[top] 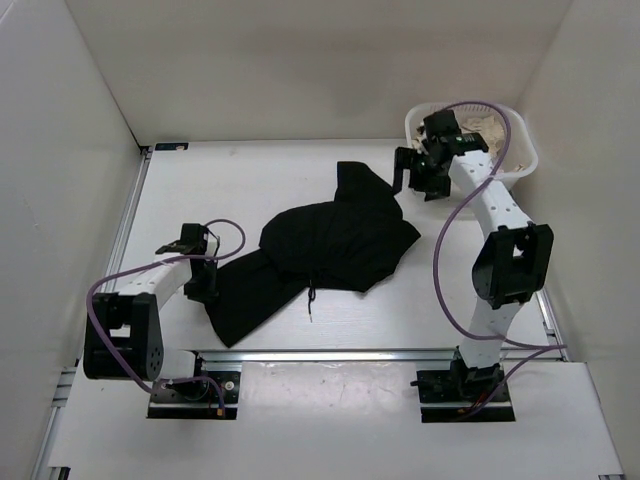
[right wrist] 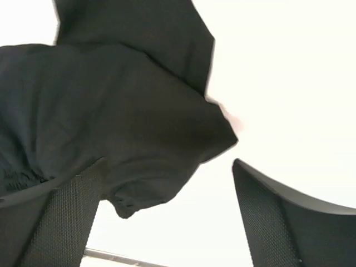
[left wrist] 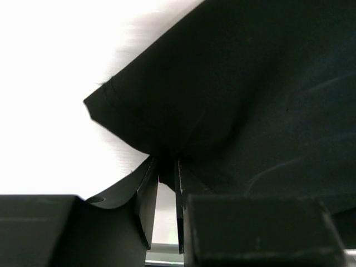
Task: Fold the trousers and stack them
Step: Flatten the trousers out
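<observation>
My right gripper grabs the trousers by the waist edge near the drawstring [top: 318,283] [right wrist: 25,181] next, which leaves the trousers' legs free to straighten for folding.
The black trousers [top: 330,240] lie crumpled in a heap mid-table, one end reaching toward the near left and a narrower part pointing to the back. My left gripper [top: 207,287] sits low at the near-left end. In the left wrist view its jaws stand almost together, and the left gripper [left wrist: 167,165] pinches a fold of the trousers [left wrist: 239,83] at its tips. My right gripper [top: 413,176] hangs open above the table beside the heap's far right end. In the right wrist view the right gripper [right wrist: 169,167] has nothing between its fingers, and the trousers [right wrist: 111,100] lie below.
A white basket [top: 522,163] holding a beige cloth [top: 492,128] stands at the back right, close behind the right wrist. White walls enclose the table on three sides. A metal rail [top: 350,353] runs along the near edge. A thin drawstring [top: 311,300] trails from the heap.
</observation>
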You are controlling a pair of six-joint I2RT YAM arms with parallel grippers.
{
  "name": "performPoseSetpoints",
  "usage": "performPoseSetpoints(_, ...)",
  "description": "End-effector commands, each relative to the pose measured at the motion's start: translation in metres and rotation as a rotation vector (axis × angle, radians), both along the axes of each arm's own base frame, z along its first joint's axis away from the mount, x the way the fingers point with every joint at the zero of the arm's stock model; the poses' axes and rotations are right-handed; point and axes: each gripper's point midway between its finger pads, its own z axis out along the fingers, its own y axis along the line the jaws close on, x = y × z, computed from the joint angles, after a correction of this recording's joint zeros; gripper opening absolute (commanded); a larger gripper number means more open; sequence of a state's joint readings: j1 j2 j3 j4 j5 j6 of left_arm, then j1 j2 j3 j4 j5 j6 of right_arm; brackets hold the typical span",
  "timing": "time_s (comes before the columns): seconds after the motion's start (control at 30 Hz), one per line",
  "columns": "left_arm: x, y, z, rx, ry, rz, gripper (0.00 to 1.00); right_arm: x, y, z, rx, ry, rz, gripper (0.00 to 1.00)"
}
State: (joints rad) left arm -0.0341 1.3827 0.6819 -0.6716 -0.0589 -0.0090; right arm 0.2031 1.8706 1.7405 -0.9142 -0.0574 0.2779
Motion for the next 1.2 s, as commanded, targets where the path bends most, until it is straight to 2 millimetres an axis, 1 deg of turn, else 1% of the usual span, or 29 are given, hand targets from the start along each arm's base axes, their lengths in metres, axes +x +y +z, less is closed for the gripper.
performPoseSetpoints(0.0, -0.008, 0.032, -0.013, 0.170, 0.007, 0.037, 0.29, -0.032, 0.029, 0.017, -0.083, 0.045, 0.222, 0.99)
performPoseSetpoints(0.03, -0.005, 0.034, -0.007, 0.185, -0.025, 0.044, 0.29, -0.037, 0.043, 0.032, -0.078, -0.019, 0.277, 0.99)
performPoseSetpoints(0.07, -0.003, 0.036, -0.003, 0.194, -0.042, 0.048, 0.29, -0.041, 0.080, 0.041, -0.071, -0.101, 0.368, 0.99)
performPoseSetpoints(0.13, 0.001, 0.036, 0.005, 0.192, -0.083, 0.052, 0.29, -0.057, 0.121, 0.041, -0.052, -0.165, 0.479, 0.99)
performPoseSetpoints(0.17, -0.005, 0.036, 0.002, 0.193, -0.064, 0.050, 0.29, -0.080, 0.162, 0.040, -0.030, -0.196, 0.603, 0.99)
performPoseSetpoints(0.2, -0.004, 0.036, 0.004, 0.193, -0.074, 0.052, 0.29, -0.084, 0.189, 0.044, 0.002, -0.258, 0.668, 0.99)
performPoseSetpoints(0.23, -0.007, 0.036, 0.002, 0.193, -0.064, 0.050, 0.30, -0.091, 0.209, 0.024, -0.015, -0.238, 0.719, 0.99)
performPoseSetpoints(0.27, -0.009, 0.036, -0.001, 0.194, -0.052, 0.049, 0.30, -0.109, 0.240, 0.020, -0.020, -0.255, 0.811, 0.99)
performPoseSetpoints(0.3, -0.013, 0.038, -0.004, 0.205, -0.034, 0.050, 0.30, -0.114, 0.254, 0.012, -0.036, -0.247, 0.847, 0.99)
performPoseSetpoints(0.33, -0.013, 0.038, -0.004, 0.205, -0.034, 0.050, 0.30, -0.109, 0.277, -0.001, -0.052, -0.239, 0.868, 0.99)
performPoseSetpoints(0.37, -0.015, 0.042, -0.006, 0.215, -0.019, 0.062, 0.30, -0.119, 0.297, -0.006, -0.065, -0.245, 0.918, 0.97)
performPoseSetpoints(0.4, -0.016, 0.042, -0.008, 0.216, -0.010, 0.061, 0.30, -0.121, 0.306, -0.041, -0.113, -0.174, 0.940, 0.95)
performPoseSetpoints(0.43, -0.017, 0.044, -0.008, 0.216, -0.009, 0.071, 0.30, -0.120, 0.316, -0.046, -0.139, -0.182, 0.960, 0.95)
performPoseSetpoints(0.47, -0.017, 0.044, -0.008, 0.216, -0.009, 0.071, 0.30, -0.117, 0.337, -0.033, -0.136, -0.240, 0.965, 0.92)
performPoseSetpoints(0.53, -0.014, 0.045, -0.007, 0.192, -0.016, 0.091, 0.30, -0.112, 0.341, -0.062, -0.191, -0.213, 0.952, 0.90)
performPoseSetpoints(0.57, -0.015, 0.045, -0.005, 0.192, -0.018, 0.091, 0.30, -0.118, 0.344, -0.069, -0.188, -0.197, 0.944, 0.86)
performPoseSetpoints(0.63, -0.014, 0.045, -0.003, 0.191, -0.029, 0.092, 0.31, -0.115, 0.342, -0.083, -0.203, -0.195, 0.909, 0.82)
performPoseSetpoints(0.67, -0.013, 0.045, -0.001, 0.191, -0.039, 0.093, 0.31, -0.117, 0.332, -0.095, -0.233, -0.173, 0.891, 0.77)
performPoseSetpoints(0.7, -0.011, 0.045, 0.001, 0.191, -0.050, 0.094, 0.31, -0.112, 0.325, -0.101, -0.275, -0.178, 0.843, 0.66)
performPoseSetpoints(0.83, -0.012, 0.047, 0.005, 0.199, -0.063, 0.098, 0.31, -0.115, 0.314, -0.110, -0.308, -0.147, 0.833, 0.56)
performPoseSetpoints(0.87, -0.012, 0.047, 0.005, 0.199, -0.062, 0.098, 0.31, -0.117, 0.308, -0.116, -0.335, -0.123, 0.824, 0.50)
performPoseSetpoints(0.9, -0.011, 0.047, 0.007, 0.199, -0.073, 0.099, 0.31, -0.117, 0.304, -0.116, -0.351, -0.118, 0.811, 0.24)
performPoseSetpoints(0.93, -0.011, 0.051, 0.008, 0.221, -0.073, 0.105, 0.31, -0.114, 0.298, -0.116, -0.382, -0.119, 0.790, 0.12)
performPoseSetpoints(0.97, -0.012, 0.053, 0.009, 0.222, -0.072, 0.119, 0.31, -0.112, 0.289, -0.097, -0.405, -0.140, 0.763, 0.00)
performPoseSetpoints(1.03, -0.014, 0.068, 0.012, 0.261, -0.075, 0.172, 0.30, -0.103, 0.264, -0.078, -0.471, -0.169, 0.688, 0.00)
performPoseSetpoints(1.07, -0.014, 0.075, 0.013, 0.274, -0.081, 0.198, 0.30, -0.101, 0.252, -0.042, -0.456, -0.220, 0.657, 0.00)
performPoseSetpoints(1.1, -0.007, 0.082, 0.019, 0.284, -0.111, 0.230, 0.30, -0.107, 0.228, -0.042, -0.498, -0.196, 0.634, 0.00)
performPoseSetpoints(1.13, -0.006, 0.097, 0.024, 0.297, -0.133, 0.293, 0.29, -0.104, 0.208, -0.031, -0.512, -0.207, 0.583, 0.00)
performPoseSetpoints(1.17, 0.002, 0.108, 0.034, 0.312, -0.168, 0.334, 0.29, -0.102, 0.181, 0.011, -0.514, -0.284, 0.510, 0.00)
